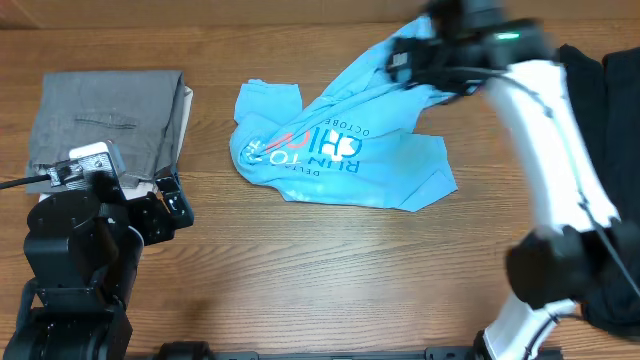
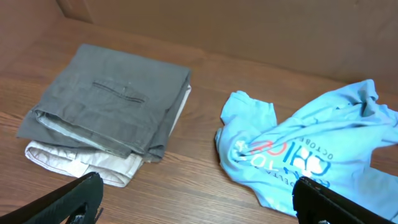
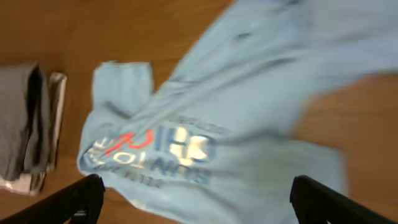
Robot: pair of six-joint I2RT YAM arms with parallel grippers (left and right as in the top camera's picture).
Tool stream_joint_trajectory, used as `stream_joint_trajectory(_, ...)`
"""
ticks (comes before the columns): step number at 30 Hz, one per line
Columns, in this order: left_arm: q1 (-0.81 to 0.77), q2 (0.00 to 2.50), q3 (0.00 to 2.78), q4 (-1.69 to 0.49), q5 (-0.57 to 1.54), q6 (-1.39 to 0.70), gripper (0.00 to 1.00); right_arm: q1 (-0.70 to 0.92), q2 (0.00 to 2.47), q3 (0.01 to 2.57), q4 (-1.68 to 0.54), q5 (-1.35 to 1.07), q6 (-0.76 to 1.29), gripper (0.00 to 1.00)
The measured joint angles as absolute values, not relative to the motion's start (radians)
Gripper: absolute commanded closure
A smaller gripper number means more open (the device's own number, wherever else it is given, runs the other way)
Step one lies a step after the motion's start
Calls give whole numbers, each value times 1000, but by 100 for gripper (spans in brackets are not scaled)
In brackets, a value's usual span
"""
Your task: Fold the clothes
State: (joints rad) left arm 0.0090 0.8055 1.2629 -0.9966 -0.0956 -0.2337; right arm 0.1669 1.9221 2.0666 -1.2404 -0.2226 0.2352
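Observation:
I should next close my left gripper and press its fingertips onto the crumpled light blue T-shirt close to its near edge, beside the small lettering, to drag and straighten the T-shirt for folding.
The light blue T-shirt (image 1: 340, 150) lies crumpled on the wooden table at centre back, its blue-and-red lettering facing up; one part rises towards the back right. It also shows in the left wrist view (image 2: 298, 149) and, blurred, in the right wrist view (image 3: 217, 124). My right gripper (image 1: 405, 60) hovers over the shirt's back right part with its fingers wide apart and open (image 3: 199, 199); nothing is between them. My left gripper (image 1: 175, 205) is open and empty over bare table (image 2: 199, 199), left of the shirt.
A folded pile of grey trousers over a whitish garment (image 1: 105, 115) lies at the back left, also in the left wrist view (image 2: 112, 99). A dark cloth (image 1: 620, 100) lies at the right edge. Bare wood runs along the front.

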Motion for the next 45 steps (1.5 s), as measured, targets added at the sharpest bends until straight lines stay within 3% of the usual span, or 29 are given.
stream_joint_trajectory(12,9,805,1263,-949,-93,-256,0,-168,1884,2079,-1430,-221,235,0)
stream_joint_trajectory(22,8,926,1263,-916,272,-257,0,-196,1884,2079,-1429,-221,236,0)
stream_joint_trajectory(25,-30,1058,1261,-881,406,-262,13,-197,1884,2079,-1429,-221,235,0)
stream_joint_trajectory(29,-167,1175,1261,-765,443,-296,51,-197,1884,2079,-1430,-221,235,0)
stream_joint_trajectory(31,-258,1239,1261,-716,421,-321,81,-197,1884,2079,-1430,-221,236,0)
stream_joint_trajectory(33,-343,1298,1261,-707,376,-361,96,-197,1884,2079,-1430,-221,235,0)
stream_joint_trajectory(38,-503,1483,1261,-748,233,-459,96,-197,1884,2079,-1430,-221,236,0)
stream_joint_trajectory(45,-522,1738,1261,-747,91,-503,96,-197,1884,2079,-1430,-221,235,0)
